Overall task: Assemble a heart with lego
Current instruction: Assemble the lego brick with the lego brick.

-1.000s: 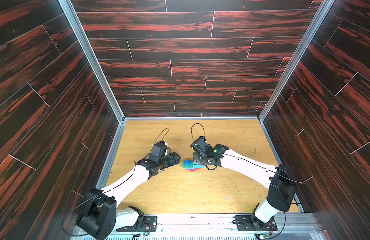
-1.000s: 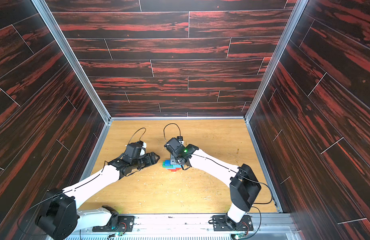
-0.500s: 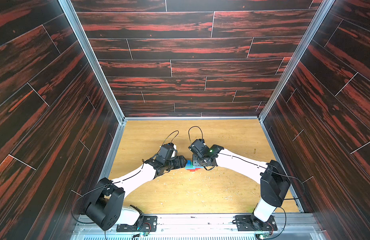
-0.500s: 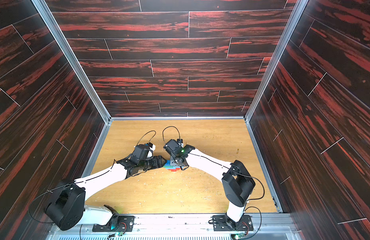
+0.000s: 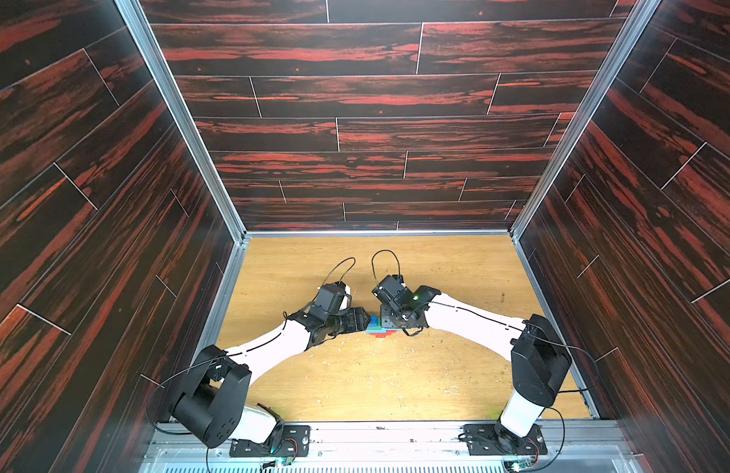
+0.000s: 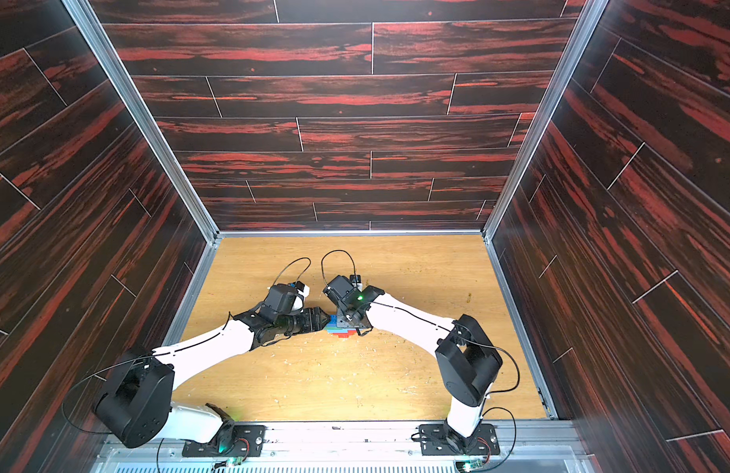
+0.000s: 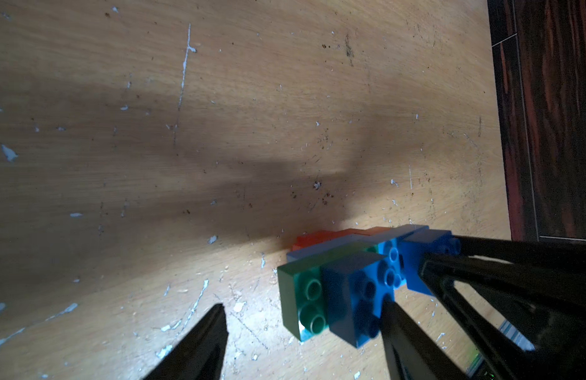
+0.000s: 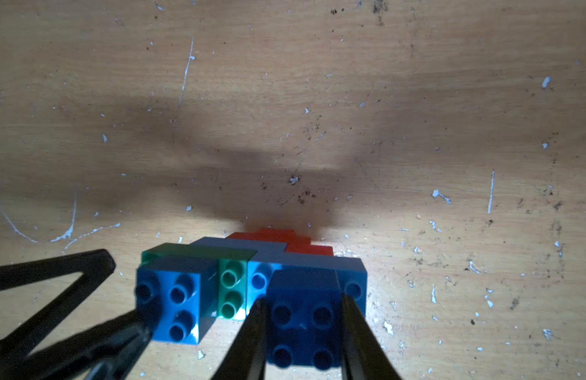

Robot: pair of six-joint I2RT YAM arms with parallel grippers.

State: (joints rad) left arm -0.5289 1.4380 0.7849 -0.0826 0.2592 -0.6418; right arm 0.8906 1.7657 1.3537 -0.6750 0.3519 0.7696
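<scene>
The dark blue brick's lower edge (image 8: pixel 305 271) meets the light blue brick's top (image 8: pixel 354 289) and the brick would remain seated, so it is time for my right gripper to open now.
The heart (image 5: pixel 378 328) (image 6: pixel 339 329) stands upright on the wooden table between both grippers, a stepped cluster of red-orange, light blue, green and dark blue lego. My right gripper (image 8: pixel 303 304) (image 5: pixel 390 323) is shut on one dark blue square brick (image 8: pixel 301 329) at the cluster's edge. My left gripper (image 7: pixel 301 306) (image 5: pixel 365 321) is open around the other dark blue brick (image 7: pixel 354 296) and the green brick's end (image 7: pixel 306 299). One of its fingers (image 7: pixel 403 339) touches that blue brick; the other finger (image 7: pixel 202 345) stands apart over bare wood. The red-orange bricks (image 8: pixel 278 238) sit at the bottom.
The table (image 5: pixel 355 381) is scratched, pale-flecked wood, closed in by dark red-streaked walls (image 5: pixel 109 229) on three sides with aluminium corner posts. Both arm bases (image 5: pixel 269 434) (image 5: pixel 506 438) stand on the metal rail at the front edge.
My left arm has reached to the right, and its open fingers now straddle the heart's near corner, with the jaws narrowing a little. The right gripper has kept its grip and shifted slightly left.
</scene>
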